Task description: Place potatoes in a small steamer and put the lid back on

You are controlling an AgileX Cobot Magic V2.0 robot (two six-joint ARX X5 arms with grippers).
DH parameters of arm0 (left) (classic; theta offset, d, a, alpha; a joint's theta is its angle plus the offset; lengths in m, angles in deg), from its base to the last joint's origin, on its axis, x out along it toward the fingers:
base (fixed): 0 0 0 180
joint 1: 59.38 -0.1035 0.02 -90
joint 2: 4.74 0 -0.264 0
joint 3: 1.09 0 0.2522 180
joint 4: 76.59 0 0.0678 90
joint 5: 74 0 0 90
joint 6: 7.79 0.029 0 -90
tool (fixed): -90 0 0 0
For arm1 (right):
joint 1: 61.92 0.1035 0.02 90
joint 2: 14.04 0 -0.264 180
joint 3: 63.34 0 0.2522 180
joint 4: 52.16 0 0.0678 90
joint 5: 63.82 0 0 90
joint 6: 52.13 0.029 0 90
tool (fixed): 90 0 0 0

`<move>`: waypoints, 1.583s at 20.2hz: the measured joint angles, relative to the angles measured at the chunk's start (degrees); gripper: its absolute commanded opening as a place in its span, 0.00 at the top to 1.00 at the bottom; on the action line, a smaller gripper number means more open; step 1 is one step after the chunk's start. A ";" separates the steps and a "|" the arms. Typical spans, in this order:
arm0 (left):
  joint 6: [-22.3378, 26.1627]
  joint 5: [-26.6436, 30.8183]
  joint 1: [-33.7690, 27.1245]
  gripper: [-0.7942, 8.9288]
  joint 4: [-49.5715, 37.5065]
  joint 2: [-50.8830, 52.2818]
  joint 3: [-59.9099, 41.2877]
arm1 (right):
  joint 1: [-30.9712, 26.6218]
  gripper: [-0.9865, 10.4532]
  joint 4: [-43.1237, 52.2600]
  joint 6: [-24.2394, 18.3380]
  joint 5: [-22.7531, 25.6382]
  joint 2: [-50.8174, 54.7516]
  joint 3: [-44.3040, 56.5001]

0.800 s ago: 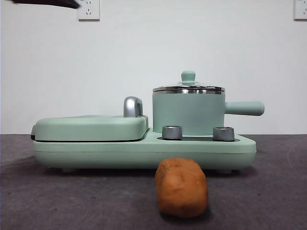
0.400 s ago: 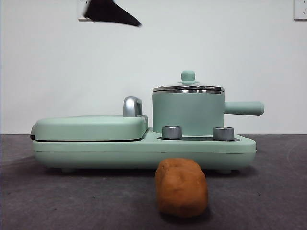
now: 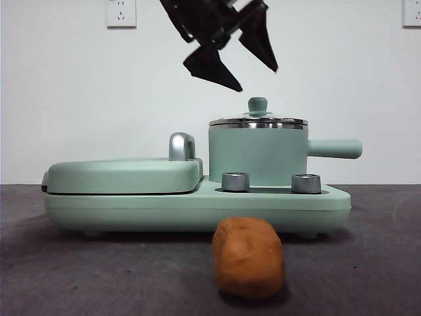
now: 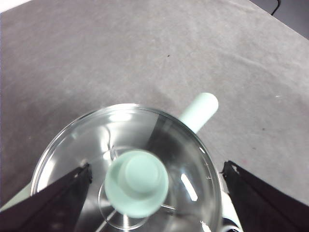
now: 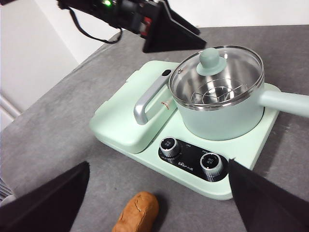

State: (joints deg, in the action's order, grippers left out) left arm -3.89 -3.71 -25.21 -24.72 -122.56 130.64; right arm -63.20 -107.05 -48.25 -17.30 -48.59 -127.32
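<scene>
My left gripper grabs the lid by its narrow mint knob [image 3: 258, 106] next, since the lid's glass disc [image 3: 258, 120] is too wide for the fingers.
The potato [image 3: 250, 257] lies on the dark table in front of the appliance; the right wrist view shows the potato [image 5: 137, 212] too. The small steamer [image 3: 258, 155] stands on the right of the base, its side handle [image 3: 335, 148] pointing right. The lid [image 3: 258, 121] sits on it, glass with a mint knob [image 4: 136, 182]. My left gripper [image 3: 256, 79] hangs open just above the knob, touching nothing; in its wrist view the left gripper [image 4: 157, 166] has one jaw on each side of the lid [image 4: 96, 130]. My right gripper [image 5: 159, 163] is open and empty, held back high over the potato's side of the table.
A flat mint griddle plate [image 3: 125, 174] with a chrome handle [image 3: 182, 146] fills the base's left half. Two metal dials [image 3: 236, 182] sit on the base front, below the pot. A wire rack [image 5: 215, 94] shows inside the pot through the lid. White wall with sockets behind.
The left arm has swung in from the upper left and dropped down to just above the lid knob. Potato, pot and lid have not moved.
</scene>
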 measured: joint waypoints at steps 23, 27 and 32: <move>3.02 5.33 1.25 0.84 -1.60 -4.50 0.09 | 0.00 0.51 -0.02 0.00 0.00 0.00 0.00; 3.02 5.62 1.51 0.90 -1.75 -4.50 0.55 | 0.00 0.51 -0.02 0.00 0.04 0.00 0.00; 2.91 5.86 1.51 0.90 2.25 -5.22 3.89 | 0.00 0.51 -0.24 1.57 4.79 -0.26 0.00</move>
State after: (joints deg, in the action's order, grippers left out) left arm -0.98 2.15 -23.70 -22.47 -127.78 134.53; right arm -63.20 -107.29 -46.68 -12.52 -48.85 -127.32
